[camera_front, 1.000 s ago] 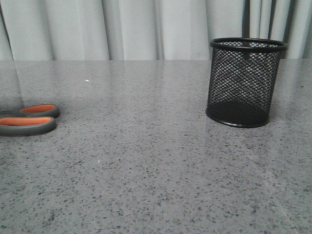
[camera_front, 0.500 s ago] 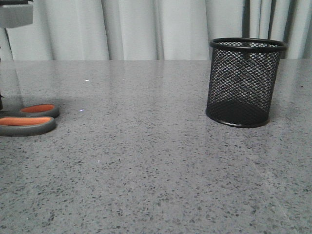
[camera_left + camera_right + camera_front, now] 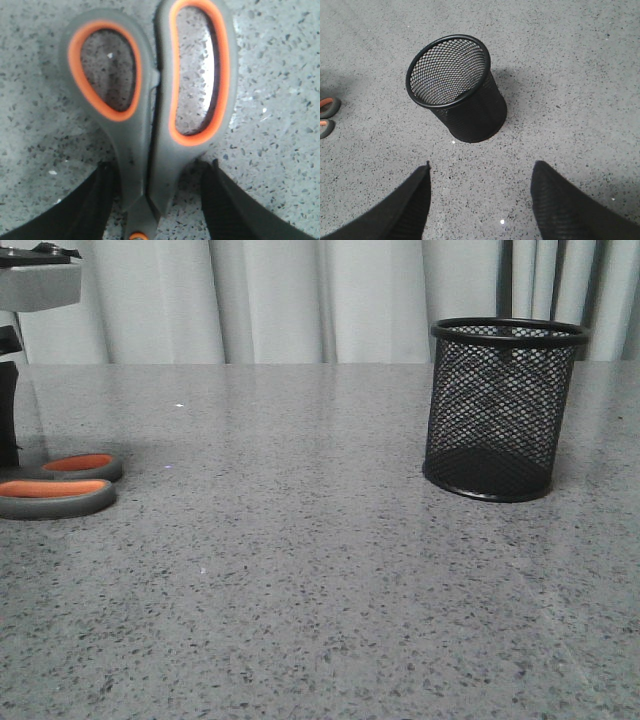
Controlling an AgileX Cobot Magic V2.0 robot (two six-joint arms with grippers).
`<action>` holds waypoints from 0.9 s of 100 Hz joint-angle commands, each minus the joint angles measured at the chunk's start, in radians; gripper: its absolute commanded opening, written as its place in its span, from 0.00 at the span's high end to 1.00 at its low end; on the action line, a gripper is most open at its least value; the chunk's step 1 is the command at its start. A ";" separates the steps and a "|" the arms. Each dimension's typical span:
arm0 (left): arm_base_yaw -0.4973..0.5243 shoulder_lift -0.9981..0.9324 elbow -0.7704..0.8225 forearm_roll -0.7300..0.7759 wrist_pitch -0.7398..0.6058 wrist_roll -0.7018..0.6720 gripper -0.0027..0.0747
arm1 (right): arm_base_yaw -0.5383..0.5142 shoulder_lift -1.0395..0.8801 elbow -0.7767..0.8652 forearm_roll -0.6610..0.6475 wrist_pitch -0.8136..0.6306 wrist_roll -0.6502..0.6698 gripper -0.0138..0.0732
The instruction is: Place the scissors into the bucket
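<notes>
My left gripper, beside the handle neck point(image 3: 148, 175) near the grey table, should close. Closing now would hold the scissors.
The scissors point(image 3: 60, 485) lie flat on the grey table at the far left; only their grey, orange-lined handle loops show in the front view. In the left wrist view the scissors point(image 3: 150, 125) fill the frame, and my left gripper point(image 3: 159, 172) is open with one finger on each side of the handle neck, close to the table. The black wire-mesh bucket point(image 3: 500, 410) stands upright at the right. My right gripper point(image 3: 480, 172) is open and empty, hovering above the table near the bucket point(image 3: 457, 90). The blades are hidden.
The speckled grey table point(image 3: 300, 590) runs back to pale curtains point(image 3: 300, 300). Part of my left arm point(image 3: 30, 285) shows at the upper left edge of the front view. The scissor handles also show at the edge of the right wrist view point(image 3: 327, 115).
My left arm has come into the front view at the upper left and lowered over the scissors. The scissors and the bucket have not moved.
</notes>
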 commanded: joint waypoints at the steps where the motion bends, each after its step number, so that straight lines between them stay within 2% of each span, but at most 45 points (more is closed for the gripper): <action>1: -0.010 -0.006 -0.010 -0.046 -0.030 0.010 0.56 | 0.000 0.009 -0.027 0.020 -0.056 -0.012 0.39; 9: -0.010 -0.006 -0.010 -0.046 -0.030 0.010 0.67 | 0.000 0.009 -0.027 0.020 -0.056 -0.012 0.39; 26: -0.010 -0.006 -0.010 -0.077 -0.030 0.003 0.99 | 0.000 0.009 -0.027 0.020 -0.053 -0.012 0.39; 45: -0.010 -0.013 -0.033 -0.080 -0.015 -0.070 0.99 | 0.000 0.009 -0.027 0.018 -0.039 -0.012 0.39; 70: -0.020 -0.113 -0.184 -0.101 0.040 -0.131 0.99 | 0.000 0.009 -0.027 0.026 -0.036 -0.012 0.39; 80: -0.020 -0.160 -0.249 -0.091 0.049 -0.174 0.99 | 0.000 0.009 -0.027 0.083 -0.040 -0.043 0.39; 90: -0.020 -0.206 -0.311 -0.091 0.056 -0.201 0.99 | 0.000 0.009 -0.034 0.217 -0.055 -0.117 0.39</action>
